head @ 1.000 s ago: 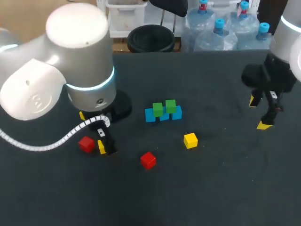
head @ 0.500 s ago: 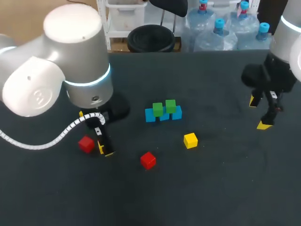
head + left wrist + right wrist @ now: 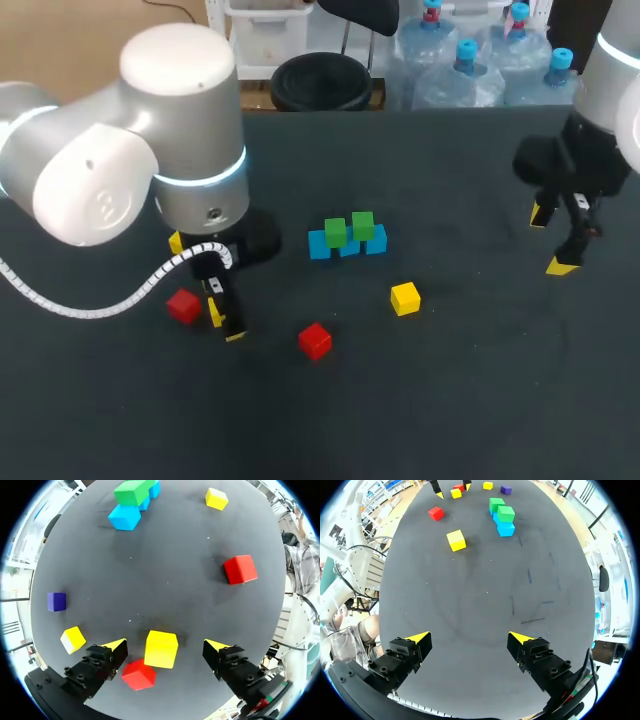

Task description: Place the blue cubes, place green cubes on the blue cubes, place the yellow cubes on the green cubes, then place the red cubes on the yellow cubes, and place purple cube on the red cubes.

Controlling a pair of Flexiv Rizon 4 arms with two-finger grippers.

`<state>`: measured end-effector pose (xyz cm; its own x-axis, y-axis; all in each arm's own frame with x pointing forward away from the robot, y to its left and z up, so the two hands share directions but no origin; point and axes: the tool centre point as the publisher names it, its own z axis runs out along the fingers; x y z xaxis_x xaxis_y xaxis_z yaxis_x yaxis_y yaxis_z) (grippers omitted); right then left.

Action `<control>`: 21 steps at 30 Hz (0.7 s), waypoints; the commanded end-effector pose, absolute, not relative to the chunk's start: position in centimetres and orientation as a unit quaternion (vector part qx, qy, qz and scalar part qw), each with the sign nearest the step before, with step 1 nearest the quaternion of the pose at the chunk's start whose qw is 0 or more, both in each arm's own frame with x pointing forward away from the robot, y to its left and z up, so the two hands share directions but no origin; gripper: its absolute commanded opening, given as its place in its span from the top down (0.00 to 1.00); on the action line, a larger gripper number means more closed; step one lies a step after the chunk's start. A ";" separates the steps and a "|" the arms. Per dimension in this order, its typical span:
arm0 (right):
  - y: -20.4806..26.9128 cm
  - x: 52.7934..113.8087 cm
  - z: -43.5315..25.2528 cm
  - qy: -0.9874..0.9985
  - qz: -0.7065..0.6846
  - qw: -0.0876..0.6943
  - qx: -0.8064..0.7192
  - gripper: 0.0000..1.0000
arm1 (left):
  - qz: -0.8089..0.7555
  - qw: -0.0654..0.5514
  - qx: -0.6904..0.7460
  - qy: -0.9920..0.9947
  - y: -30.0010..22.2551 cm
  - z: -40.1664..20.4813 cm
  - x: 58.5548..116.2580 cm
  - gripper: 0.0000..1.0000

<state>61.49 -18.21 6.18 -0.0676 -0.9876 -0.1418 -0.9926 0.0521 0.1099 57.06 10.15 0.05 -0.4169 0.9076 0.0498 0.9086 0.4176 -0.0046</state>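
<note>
The robot's left gripper next has to grab the yellow cube by its two opposite sides, so that the yellow layer gets built on the green cubes.
My left gripper (image 3: 165,645) is open and straddles a yellow cube (image 3: 161,649) (image 3: 216,312), its fingers apart from the cube's sides. A red cube (image 3: 138,675) (image 3: 183,305) lies beside that cube, near one finger. Farther out sit two green cubes (image 3: 335,232) (image 3: 363,225) on a row of blue cubes (image 3: 320,245). Loose on the table are a yellow cube (image 3: 405,298), a red cube (image 3: 315,340), another yellow cube (image 3: 73,639) and a purple cube (image 3: 56,601). My right gripper (image 3: 553,240) (image 3: 470,640) hangs open and empty over the table's right side.
The black table top (image 3: 450,400) carries only the cubes. My bulky left arm (image 3: 150,170) covers the table's left rear part in the head view, hiding the purple cube there.
My left arm has moved down, and its gripper has come lower around the yellow cube. The right arm and the cubes have not moved.
</note>
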 end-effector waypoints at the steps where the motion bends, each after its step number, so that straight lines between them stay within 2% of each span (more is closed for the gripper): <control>1: -18.3 61.4 6.2 0.725 0.089 0.015 -0.683 0.00 | -0.014 0.019 -0.539 -0.842 10.2 0.0 57.0 0.08; 2: -18.3 61.4 6.2 0.725 0.089 0.015 -0.683 0.00 | -0.015 0.020 -0.539 -0.842 10.3 -0.1 57.0 0.73; 3: -18.3 61.4 6.2 0.725 0.089 0.015 -0.683 0.00 | -0.014 0.021 -0.538 -0.843 10.3 -0.2 57.0 0.98; 13: -18.3 61.4 6.2 0.725 0.089 0.015 -0.683 0.00 | -0.011 0.014 -0.533 -0.846 10.0 -1.0 56.6 1.00; 21: -18.3 61.4 6.2 0.725 0.089 0.015 -0.683 0.00 | -0.044 0.006 -0.541 -0.840 8.5 3.4 57.2 1.00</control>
